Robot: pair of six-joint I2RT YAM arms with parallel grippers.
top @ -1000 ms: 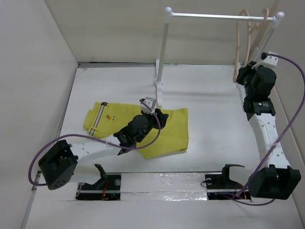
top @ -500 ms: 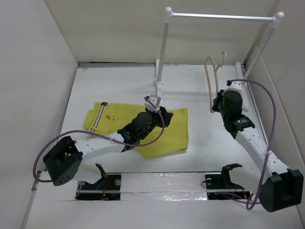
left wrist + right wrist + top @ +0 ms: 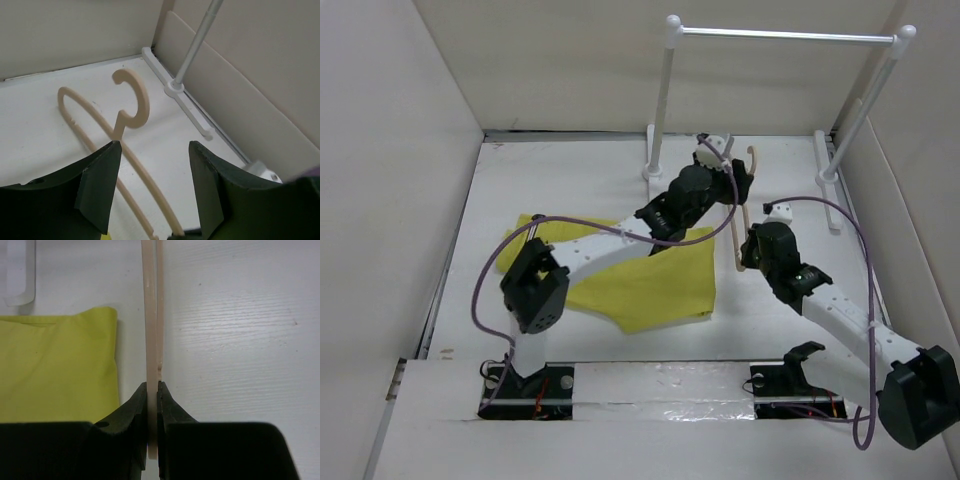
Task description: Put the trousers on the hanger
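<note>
The hanger's lower bar should stay free for the trousers, so my left gripper will grab the hanger (image 3: 741,258) by the hook.
The mustard-yellow trousers (image 3: 655,285) lie flat on the table left of centre, partly under my left arm. They also show in the right wrist view (image 3: 60,365). The pale beige hanger (image 3: 741,258) stands just right of them, hook toward the back. My right gripper (image 3: 752,242) is shut on the hanger near one end (image 3: 152,315), jaws pinching it (image 3: 153,390). My left gripper (image 3: 730,180) is open, and its fingers straddle one hanger arm below the hook (image 3: 145,97) without touching it (image 3: 155,190).
A white rail rack (image 3: 780,35) stands at the back on two posts, with feet on the table (image 3: 653,180) (image 3: 827,195). Its right post and foot show in the left wrist view (image 3: 192,50). Walls close in on the left, back and right.
My right arm carried the hanger from the rail's right end down to the table's middle. My left arm left the trousers and swung back and right to the hanger.
</note>
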